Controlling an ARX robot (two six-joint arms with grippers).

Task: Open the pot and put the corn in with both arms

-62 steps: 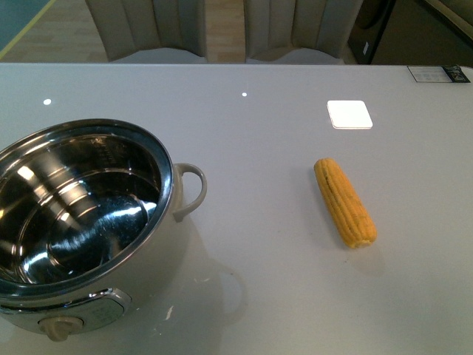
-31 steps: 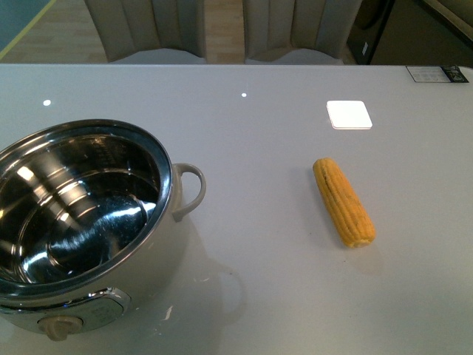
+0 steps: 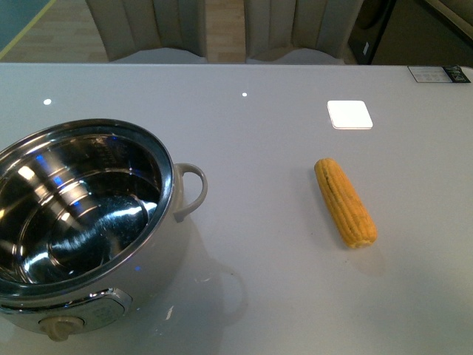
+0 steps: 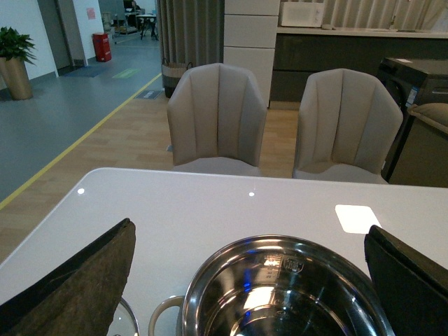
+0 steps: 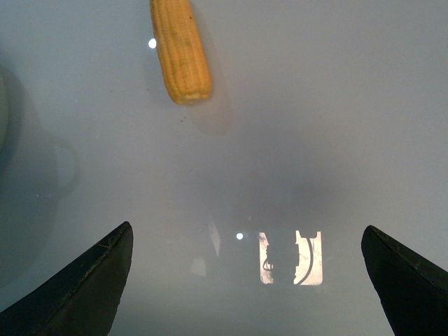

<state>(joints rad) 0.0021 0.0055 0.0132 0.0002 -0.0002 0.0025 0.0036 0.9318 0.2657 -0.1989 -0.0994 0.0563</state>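
My right gripper should next grab the corn by its kernel-covered body (image 3: 344,202), so it can put the corn into the open pot (image 3: 81,222).
The pot (image 3: 81,222) stands open at the table's front left, its steel interior empty, with the loop handle (image 3: 191,188) towards the corn. The corn (image 3: 345,203) lies on the table to the right, well apart from the pot. Neither gripper shows in the front view. In the left wrist view my left gripper (image 4: 248,231) is open and empty above the pot (image 4: 280,294). A curved glass edge (image 4: 127,318), perhaps the lid, shows beside the pot. In the right wrist view my right gripper (image 5: 246,227) is open and empty over bare table, with the corn (image 5: 180,49) ahead of it.
Two beige chairs (image 4: 280,119) stand beyond the table's far edge. A bright square light reflection (image 3: 349,114) lies on the glossy table behind the corn. A small printed card (image 3: 437,73) sits at the far right corner.
Small blue glints now show in the pot's steel interior. The pot and the corn have not moved.
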